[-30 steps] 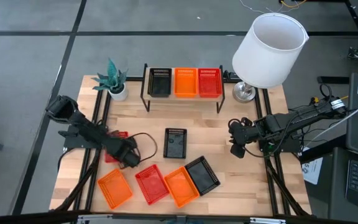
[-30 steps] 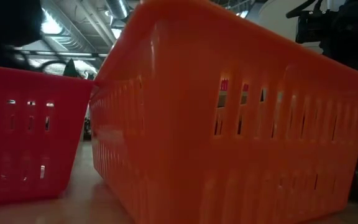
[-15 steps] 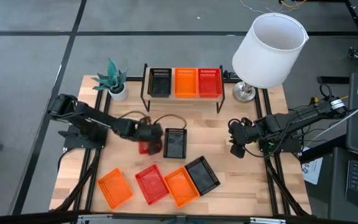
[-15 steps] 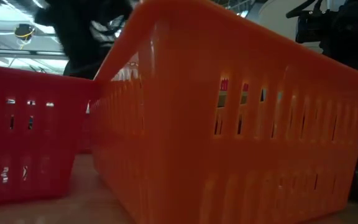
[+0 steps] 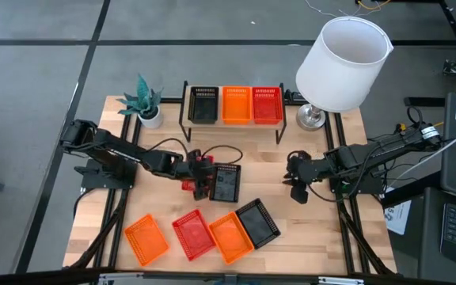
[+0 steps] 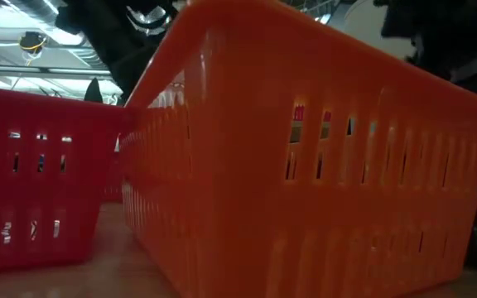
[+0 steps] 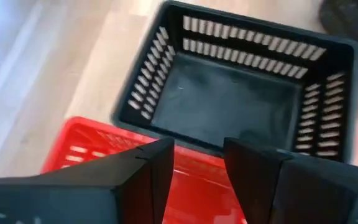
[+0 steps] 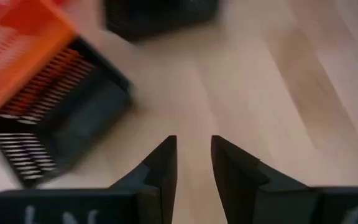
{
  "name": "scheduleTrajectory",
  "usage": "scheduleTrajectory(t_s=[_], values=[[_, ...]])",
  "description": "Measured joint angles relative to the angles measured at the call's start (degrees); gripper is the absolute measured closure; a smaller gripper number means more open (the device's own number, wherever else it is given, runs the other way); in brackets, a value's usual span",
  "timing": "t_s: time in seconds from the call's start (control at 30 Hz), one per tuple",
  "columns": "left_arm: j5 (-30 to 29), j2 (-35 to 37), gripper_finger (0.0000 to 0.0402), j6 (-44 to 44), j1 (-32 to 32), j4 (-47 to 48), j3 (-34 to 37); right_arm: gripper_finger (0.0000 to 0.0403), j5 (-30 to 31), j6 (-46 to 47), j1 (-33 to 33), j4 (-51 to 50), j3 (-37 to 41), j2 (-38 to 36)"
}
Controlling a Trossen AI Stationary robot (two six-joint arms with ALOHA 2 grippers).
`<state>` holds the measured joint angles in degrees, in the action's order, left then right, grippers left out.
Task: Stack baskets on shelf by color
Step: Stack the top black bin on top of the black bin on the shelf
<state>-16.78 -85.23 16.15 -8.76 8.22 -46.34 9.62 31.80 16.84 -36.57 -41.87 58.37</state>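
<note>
My right gripper grabs the black basket by its rim next, to stack it with its match on the shelf.
My left gripper is open over a red basket at mid-table, just left of a loose black basket, which also shows in the left wrist view. The shelf at the far side carries a black, an orange and a red basket side by side. Near the front edge lie an orange, a red, an orange and a black basket. My right gripper is empty over bare wood at the right, its fingers a narrow gap apart. My left gripper has its two fingers apart over the red basket, with no wall pinched between them. The fingers come slanting down from the table's left. The basket stands on the table under them beside the black basket's left wall.
A white lamp stands at the far right corner and a small potted plant at the far left. In the low view an orange basket and a red one fill the foreground. Bare wood lies between the shelf and the loose baskets.
My left gripper has carried the red basket from near the table's left edge toward the right, to the left side of the loose black basket at mid-table. My right gripper has shifted slightly toward the table's left.
</note>
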Motion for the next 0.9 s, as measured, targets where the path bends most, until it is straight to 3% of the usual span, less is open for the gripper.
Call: scheduleTrajectory(t_s=[0.23, 0.43, 0.9], values=[[-0.22, 1.77, 0.027, -0.2, -4.93, 2.49, -0.4, 0.0304, -8.09, -14.12, 1.15, 14.23, 0.0, 1.86], [-1.79, 5.22, 0.027, 2.78, -8.13, 6.97, -0.31, 0.0304, -4.92, -18.11, 2.2, 16.39, -2.09, 9.33], [-8.93, 16.16, 0.027, 2.79, -9.25, 13.94, -0.41, 0.0304, -3.04, -28.02, 0.83, 13.75, -26.95, 38.51]])
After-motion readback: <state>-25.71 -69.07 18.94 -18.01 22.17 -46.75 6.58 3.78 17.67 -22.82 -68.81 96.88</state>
